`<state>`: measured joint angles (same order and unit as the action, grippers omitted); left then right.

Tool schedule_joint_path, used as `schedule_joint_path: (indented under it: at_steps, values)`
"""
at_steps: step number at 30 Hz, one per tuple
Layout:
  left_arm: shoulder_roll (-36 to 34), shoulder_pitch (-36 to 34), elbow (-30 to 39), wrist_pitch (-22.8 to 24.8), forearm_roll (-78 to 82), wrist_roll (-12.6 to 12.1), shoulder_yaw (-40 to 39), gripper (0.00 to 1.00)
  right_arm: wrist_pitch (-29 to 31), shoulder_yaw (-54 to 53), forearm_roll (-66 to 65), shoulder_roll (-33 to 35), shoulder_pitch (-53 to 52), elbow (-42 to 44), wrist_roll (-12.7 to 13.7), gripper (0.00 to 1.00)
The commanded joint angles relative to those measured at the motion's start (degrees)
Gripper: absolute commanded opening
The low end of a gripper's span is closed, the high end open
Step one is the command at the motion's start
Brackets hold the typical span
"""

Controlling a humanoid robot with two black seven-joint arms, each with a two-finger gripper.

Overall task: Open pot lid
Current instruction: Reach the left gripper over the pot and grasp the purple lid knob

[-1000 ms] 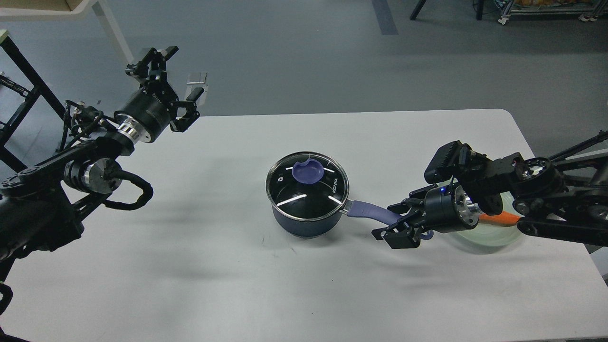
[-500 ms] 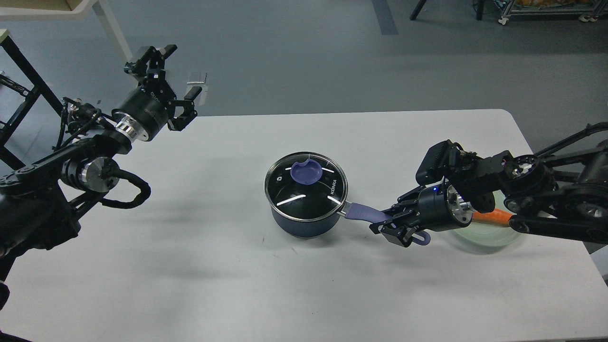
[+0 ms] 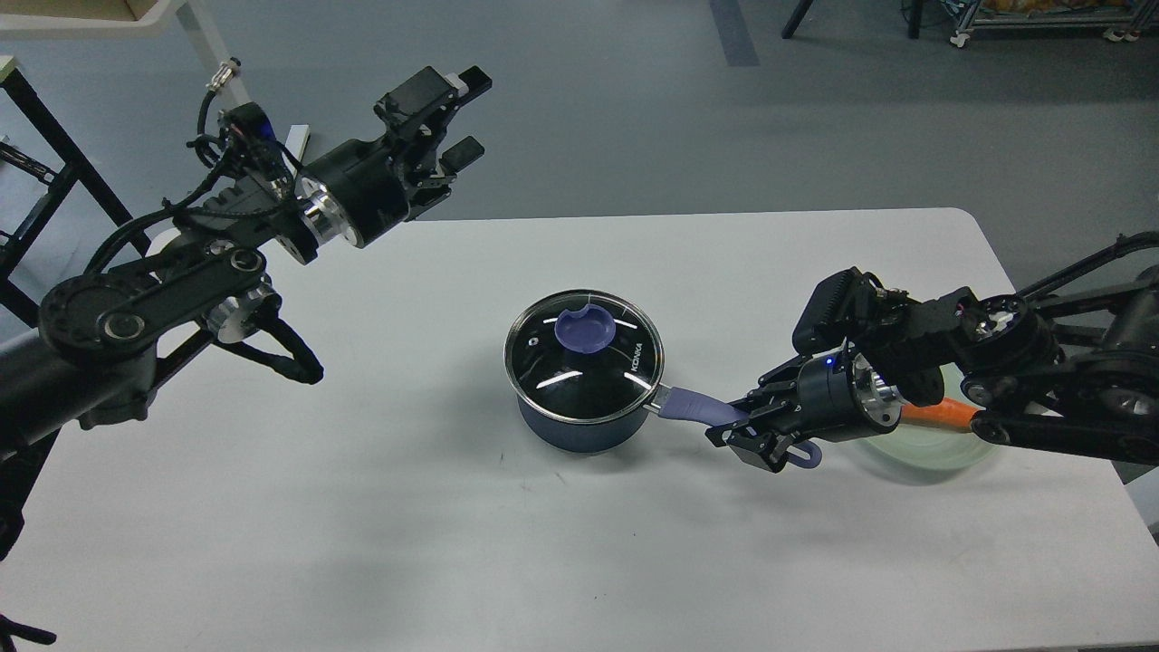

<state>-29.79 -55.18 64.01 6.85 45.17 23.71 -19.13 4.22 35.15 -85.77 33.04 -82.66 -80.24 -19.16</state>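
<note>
The glass lid spreads wide and flat across the pot. So my left gripper will next grab its narrow purple knob (image 3: pixel 586 330) to open the lid.
A dark blue pot (image 3: pixel 584 421) stands at the middle of the white table (image 3: pixel 362 507). Its glass lid (image 3: pixel 585 362) sits shut on it, with a purple knob (image 3: pixel 586 328) on top. The pot's purple handle (image 3: pixel 702 409) points right. My right gripper (image 3: pixel 750 433) is shut on the far end of that handle. My left gripper (image 3: pixel 457 113) is open and empty, high above the table's back edge, up and to the left of the pot.
A pale green plate (image 3: pixel 933 448) with an orange carrot (image 3: pixel 937 415) lies at the right, partly hidden by my right arm. A black frame (image 3: pixel 41 163) and a white table leg (image 3: pixel 213 54) stand off the table at the far left.
My left gripper has swung to the right, from above the table's back left corner toward the pot. My right gripper closed in on the handle a second ago and has held still since.
</note>
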Motion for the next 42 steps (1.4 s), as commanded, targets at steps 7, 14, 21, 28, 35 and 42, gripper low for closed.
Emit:
schedule_joint_path:
  at_steps: [7, 14, 21, 28, 35, 42]
  values:
    - [3.1, -0.1, 7.5, -5.1, 42.8, -0.2, 1.9, 0.98, 0.0, -0.1, -0.2, 0.0, -1.0, -0.7, -0.1, 0.23]
    - [3.4, -1.8, 6.5, -10.6, 59.9, -0.6, 12.5, 0.98, 0.0, -0.2, -0.1, -0.4, -1.0, -0.6, -0.1, 0.23]
    - [6.8, -2.3, 0.5, -14.9, 64.8, -1.4, 17.4, 0.98, 0.0, -0.2, -0.2, -1.1, -0.7, -0.6, -0.1, 0.23]
    - [8.5, -2.0, -3.8, -15.2, 64.9, -1.6, 18.3, 0.98, 0.0, -0.2, -0.2, -1.1, -0.9, -0.6, -0.1, 0.23]
    - [8.1, -1.6, -4.5, -18.4, 64.6, -1.1, 22.6, 0.92, 0.0, -0.2, -0.2, -1.3, -0.9, -0.6, -0.1, 0.23]
    - [8.0, -2.0, -4.5, -19.3, 64.3, -1.1, 23.5, 0.64, 0.0, -0.2, -0.2, -1.3, -0.9, -0.5, -0.1, 0.23]
